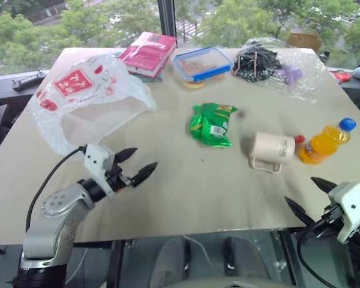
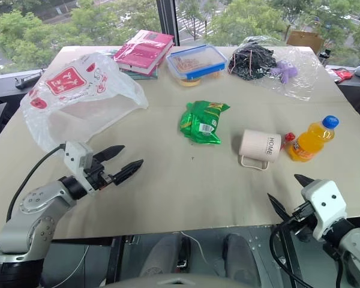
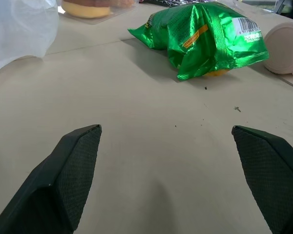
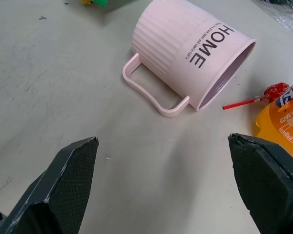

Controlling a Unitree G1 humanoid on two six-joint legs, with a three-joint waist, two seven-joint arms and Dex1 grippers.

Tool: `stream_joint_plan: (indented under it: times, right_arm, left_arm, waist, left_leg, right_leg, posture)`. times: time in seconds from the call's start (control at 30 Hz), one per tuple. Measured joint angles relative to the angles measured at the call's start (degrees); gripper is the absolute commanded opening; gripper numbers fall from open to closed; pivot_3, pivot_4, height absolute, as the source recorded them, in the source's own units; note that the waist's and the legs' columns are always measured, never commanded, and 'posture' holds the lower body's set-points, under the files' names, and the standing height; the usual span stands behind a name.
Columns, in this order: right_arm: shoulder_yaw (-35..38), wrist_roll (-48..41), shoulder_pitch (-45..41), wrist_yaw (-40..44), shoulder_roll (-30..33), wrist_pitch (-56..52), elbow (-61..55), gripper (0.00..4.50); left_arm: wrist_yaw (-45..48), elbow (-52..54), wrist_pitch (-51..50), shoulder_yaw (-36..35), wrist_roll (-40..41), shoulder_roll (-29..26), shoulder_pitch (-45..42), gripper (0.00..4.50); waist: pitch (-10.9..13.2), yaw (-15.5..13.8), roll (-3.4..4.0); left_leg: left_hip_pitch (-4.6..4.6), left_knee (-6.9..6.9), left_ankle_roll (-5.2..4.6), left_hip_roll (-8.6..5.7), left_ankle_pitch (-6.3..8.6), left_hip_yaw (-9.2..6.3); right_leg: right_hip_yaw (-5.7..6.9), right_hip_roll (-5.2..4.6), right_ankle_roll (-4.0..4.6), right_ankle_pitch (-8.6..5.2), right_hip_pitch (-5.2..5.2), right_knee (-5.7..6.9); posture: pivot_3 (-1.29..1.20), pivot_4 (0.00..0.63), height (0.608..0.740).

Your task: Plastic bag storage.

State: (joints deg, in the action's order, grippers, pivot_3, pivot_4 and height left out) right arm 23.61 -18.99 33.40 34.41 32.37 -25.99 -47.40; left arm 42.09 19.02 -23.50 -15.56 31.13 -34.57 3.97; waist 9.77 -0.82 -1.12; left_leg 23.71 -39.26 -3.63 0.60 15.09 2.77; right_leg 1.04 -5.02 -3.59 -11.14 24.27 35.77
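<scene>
My left gripper will next grab the plastic bag (image 1: pixel 90 96) by the upper edge of its opening (image 1: pixel 108 107), because only that edge stands up.
The plastic bag (image 1: pixel 90 96), translucent white with a red square logo, lies crumpled on the far left of the table; one edge of it shows in the left wrist view (image 3: pixel 19 29). My left gripper (image 1: pixel 137 164) hovers open over the table just in front of the bag, pointing right toward a green snack packet (image 1: pixel 212 124). Its black fingers (image 3: pixel 63 180) stand wide apart with nothing between them. My right gripper (image 1: pixel 309 195) is open at the table's near right edge, short of a pink mug (image 4: pixel 190 53).
An orange juice bottle (image 1: pixel 324 143) and a red lollipop (image 4: pixel 273 92) lie right of the mug. At the back sit a red book (image 1: pixel 149 53), a blue-lidded food box (image 1: pixel 202 63) and a clear bag with crumpled black plastic (image 1: pixel 270 63).
</scene>
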Motion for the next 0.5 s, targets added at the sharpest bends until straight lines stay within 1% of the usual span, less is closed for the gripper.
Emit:
stream_joint_plan:
  times: [0.1,0.23,0.37,0.43,0.5]
  right_arm:
    - [-0.2,0.11,-0.14,0.18,-0.02,0.56,0.44,4.44]
    - [-2.01,0.27,-3.25,0.08,-0.12,1.19,1.47,4.44]
    - [-2.14,-0.4,-5.0,0.12,-0.57,2.0,1.39,4.44]
    - [-2.55,-1.39,-5.78,0.27,-0.89,2.59,0.63,4.44]
    - [-3.17,-3.84,-8.45,0.64,-0.89,2.75,-2.0,4.44]
  left_arm:
    - [-0.15,0.01,-0.17,0.01,0.23,0.02,-0.12,4.5]
    - [-2.83,1.91,-2.0,0.05,1.77,1.28,-2.17,4.5]
    - [-4.95,2.99,-2.83,0.15,2.17,1.62,-3.44,4.5]
    - [-6.98,3.02,-2.84,0.34,0.66,1.65,-4.12,4.5]
    - [-12.23,3.0,-2.27,0.52,-4.34,1.87,-7.22,4.5]
  waist:
    - [0.0,0.0,-0.01]
    - [0.0,0.0,-0.01]
    - [0.0,-0.01,0.0]
    - [0.0,-0.01,0.0]
    - [0.0,-0.02,-0.02]
  left_leg:
    - [0.0,0.0,0.0,0.0,0.0,0.0]
    - [-0.01,-0.01,0.0,0.0,0.0,0.0]
    - [0.0,0.01,-0.01,0.0,0.0,-0.01]
    - [0.0,0.01,-0.01,-0.01,-0.01,-0.01]
    - [-0.01,-0.02,0.0,-0.01,-0.01,-0.01]
  right_leg:
    - [0.0,0.0,0.0,0.0,0.0,0.0]
    - [0.0,0.0,0.0,0.0,0.0,0.0]
    - [0.01,0.04,0.02,0.0,0.0,0.0]
    - [0.01,0.04,0.01,0.0,-0.01,0.0]
    - [0.01,0.06,0.0,0.01,-0.03,0.0]
  posture:
    - [0.0,0.15,0.74]
    - [0.0,0.15,0.74]
    - [0.0,0.15,0.74]
    - [0.0,0.15,0.74]
    - [0.0,0.15,0.74]
